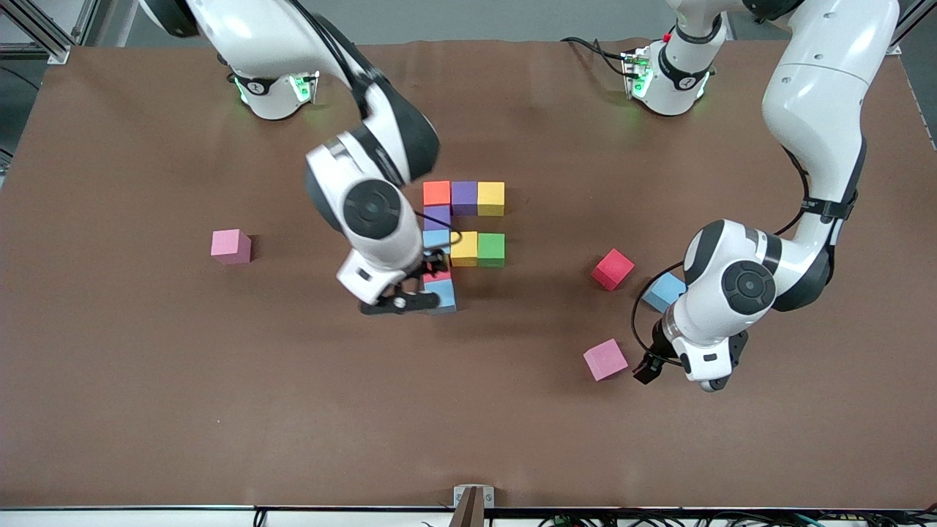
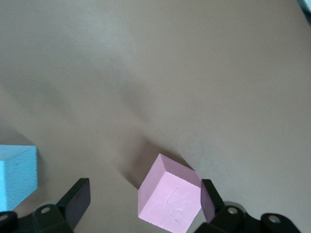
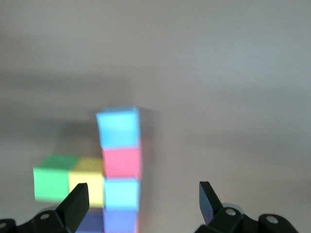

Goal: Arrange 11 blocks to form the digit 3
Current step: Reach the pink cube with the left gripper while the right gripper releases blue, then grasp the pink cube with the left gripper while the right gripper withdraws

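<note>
The left gripper will next grab the pink block (image 1: 605,359) by its opposite sides to make the digit 3's top bar (image 1: 443,295) longer.
The unfinished digit 3 figure stands mid-table: an orange (image 1: 436,193), purple (image 1: 464,196) and yellow (image 1: 490,197) bar, a purple cube (image 1: 437,216), a light blue (image 1: 436,238), yellow (image 1: 464,247) and green (image 1: 491,249) bar, then a red cube (image 1: 437,275) and a light blue end cube (image 1: 444,295). My right gripper (image 1: 423,289) (image 3: 143,201) hangs open over this column, holding nothing. My left gripper (image 1: 646,366) (image 2: 145,201) is open above a loose pink block (image 1: 605,359) (image 2: 170,199).
Loose blocks lie apart from the figure: a pink one (image 1: 230,246) toward the right arm's end, a red one (image 1: 613,268) and a light blue one (image 1: 664,291) (image 2: 17,172) beside the left arm's wrist. The brown table (image 1: 219,402) ends at a front rail.
</note>
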